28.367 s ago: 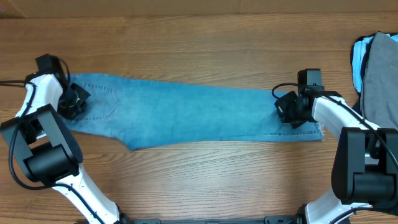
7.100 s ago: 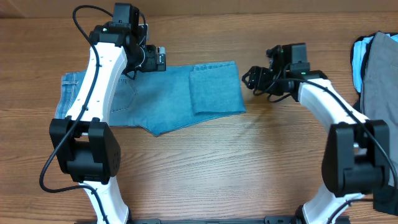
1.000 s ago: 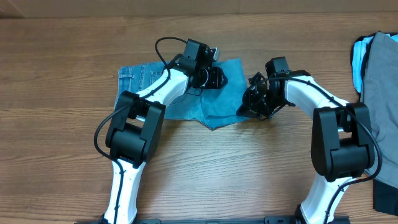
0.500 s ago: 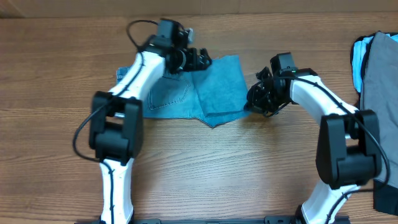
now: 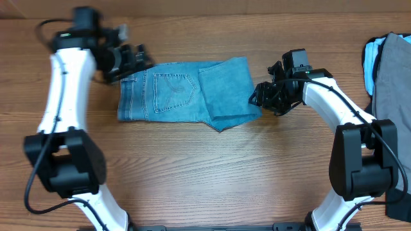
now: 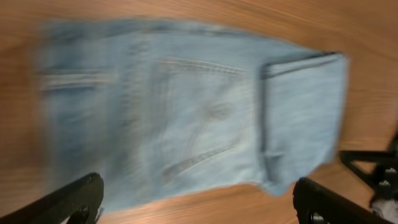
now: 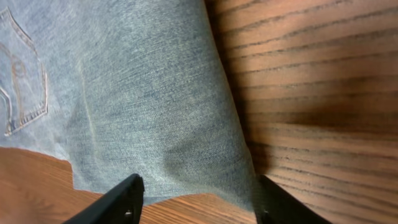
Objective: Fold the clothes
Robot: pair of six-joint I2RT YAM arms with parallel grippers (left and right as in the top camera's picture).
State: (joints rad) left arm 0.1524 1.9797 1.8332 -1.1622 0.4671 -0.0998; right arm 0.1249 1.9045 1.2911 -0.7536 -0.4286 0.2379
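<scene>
I will grab the jeans (image 5: 186, 96) with my left gripper next, by their end edge beyond the back pocket. Then that edge can be folded over the folded leg panel.
The clothes in play are light-blue jeans (image 5: 186, 96), folded into a compact rectangle at the table's middle, with a stitched back pocket (image 5: 174, 90) facing up and a folded leg panel (image 5: 228, 86) on the right. My left gripper (image 5: 142, 62) hovers open just off their upper left corner. In the left wrist view the jeans (image 6: 186, 112) are blurred and the left gripper (image 6: 199, 206) holds nothing. My right gripper (image 5: 257, 99) stands open at the right edge. In the right wrist view the right gripper (image 7: 199, 202) has its jaws apart on either side of the denim fold (image 7: 155, 112), not pinching it.
More clothes are piled at the right table edge: a grey garment (image 5: 392, 77) over a pale-blue one (image 5: 370, 61), and a dark one (image 5: 399, 208) at the bottom right corner. Bare wooden table (image 5: 205, 173) lies in front of the jeans.
The left gripper opened, let go and swung left off the jeans. The right gripper opened and released the fold, which now lies flat.
</scene>
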